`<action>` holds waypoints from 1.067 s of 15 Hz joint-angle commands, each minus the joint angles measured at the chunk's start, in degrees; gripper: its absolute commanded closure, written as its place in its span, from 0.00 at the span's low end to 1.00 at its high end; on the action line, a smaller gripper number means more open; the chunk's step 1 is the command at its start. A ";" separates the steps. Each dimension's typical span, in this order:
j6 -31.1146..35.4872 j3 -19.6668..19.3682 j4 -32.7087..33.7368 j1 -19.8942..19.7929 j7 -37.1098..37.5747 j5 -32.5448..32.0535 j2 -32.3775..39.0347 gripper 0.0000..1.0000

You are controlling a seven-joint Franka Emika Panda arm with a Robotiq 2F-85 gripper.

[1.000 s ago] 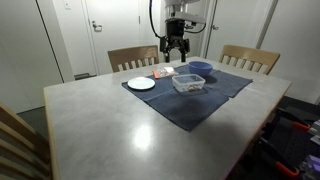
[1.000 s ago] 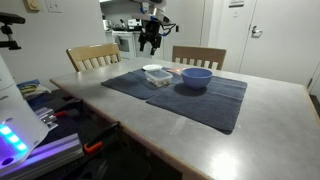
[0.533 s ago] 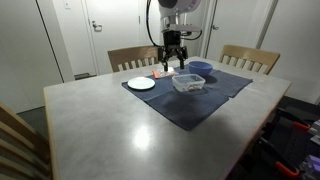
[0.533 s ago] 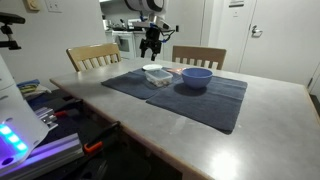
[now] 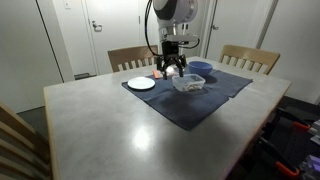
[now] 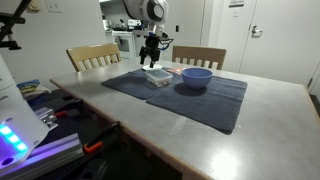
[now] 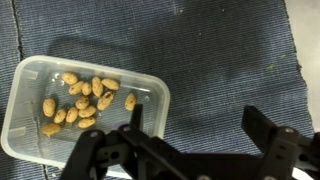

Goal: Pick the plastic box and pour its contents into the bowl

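Note:
The robot's gripper isn't ready to close on the plastic box (image 7: 80,105) yet and will move down first. Its fingers are above the box's side rim (image 7: 166,100), one of them over dark blue cloth.
The plastic box (image 7: 80,105) is clear and rectangular and holds several tan nut-like pieces. It lies on a dark blue cloth (image 7: 220,60). It shows in both exterior views (image 5: 188,83) (image 6: 156,75). The blue bowl (image 5: 200,68) (image 6: 196,77) stands on the cloth beside the box. My gripper (image 7: 195,125) is open and empty, just above the cloth. One finger hangs over the box's right edge, the other over bare cloth. In both exterior views the gripper (image 5: 171,68) (image 6: 152,57) hovers low over the box's far side.
A white plate (image 5: 141,84) lies at the cloth's edge. A flat orange-and-white item (image 5: 162,73) lies behind the box. Two wooden chairs (image 5: 133,58) (image 5: 250,59) stand at the table's far side. The grey table (image 5: 120,130) extends toward the camera.
The gripper has come down from well above the table toward the plastic box, staying open. The box and bowl have not moved.

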 commanded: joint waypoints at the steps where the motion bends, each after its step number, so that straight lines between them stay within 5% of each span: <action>1: 1.42 0.54 0.60 -0.02 1.48 1.40 1.62 0.00; 15: 3.96 -0.09 -1.56 -0.22 4.35 3.30 3.55 0.00; 16: 3.94 -0.11 -1.55 -0.26 4.49 3.29 3.51 0.22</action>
